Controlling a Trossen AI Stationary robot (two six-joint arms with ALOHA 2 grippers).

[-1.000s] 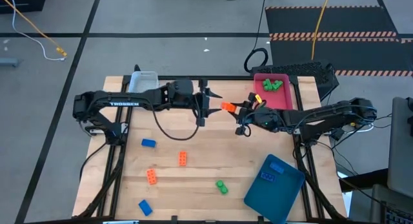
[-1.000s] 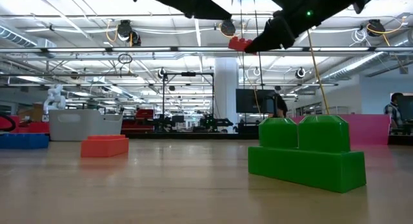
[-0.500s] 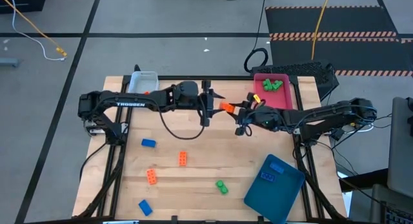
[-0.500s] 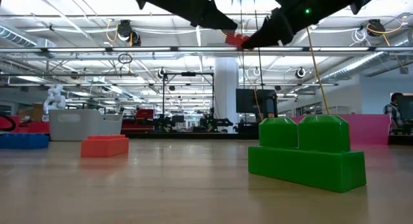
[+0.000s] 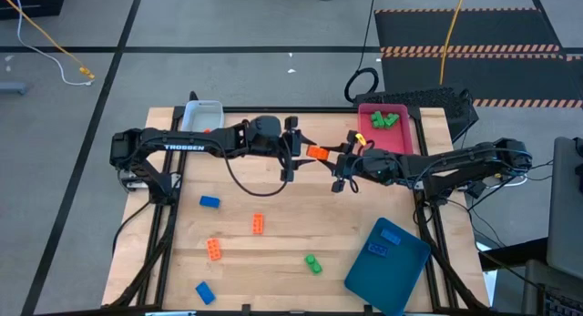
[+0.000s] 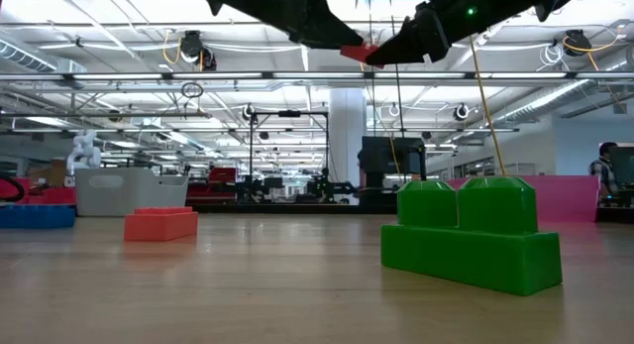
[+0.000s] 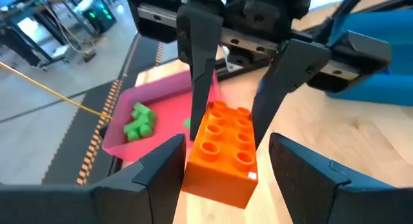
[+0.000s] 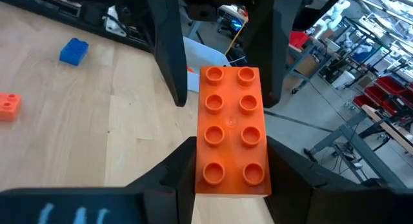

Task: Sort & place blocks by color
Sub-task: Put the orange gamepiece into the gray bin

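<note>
My left gripper will sort the orange block into the pale container point(image 5: 201, 117), so next it will grab the block's loose end point(image 5: 311, 153).
An orange studded block point(image 5: 317, 153) hangs in the air over the table's far middle, between my two grippers. My right gripper point(image 5: 337, 161) comes from the right and is shut on it. My left gripper point(image 5: 297, 156) faces it from the left and is open. Its fingers point(image 7: 161, 175) stand on either side of the block's free end point(image 7: 222, 175). Loose on the table lie two blue blocks point(image 5: 209, 202), point(image 5: 204, 292), two orange blocks point(image 5: 258, 224), point(image 5: 213, 249) and a green block point(image 5: 312, 263). My right gripper pinches the orange block's right end point(image 8: 231, 175) between its two fingers, one on each long side. The fingers come level from the table's right and lie along the block. The block is lifted clear, roughly level, studs up. My left gripper: I cannot tell whether its fingers touch the block.
A pink tray point(image 5: 401, 138) at the far right holds green blocks point(image 5: 383, 120). A dark-teal tray point(image 5: 401, 266) at the near right holds blue blocks point(image 5: 383, 243). A pale container point(image 5: 202, 114) sits at the far left. In the low view the green block point(image 6: 471, 235) stands closest.
My left gripper has moved toward the table's right until its open fingers straddle the block's free end. My right gripper has carried the orange block a little left and upward toward it, staying shut on it.
</note>
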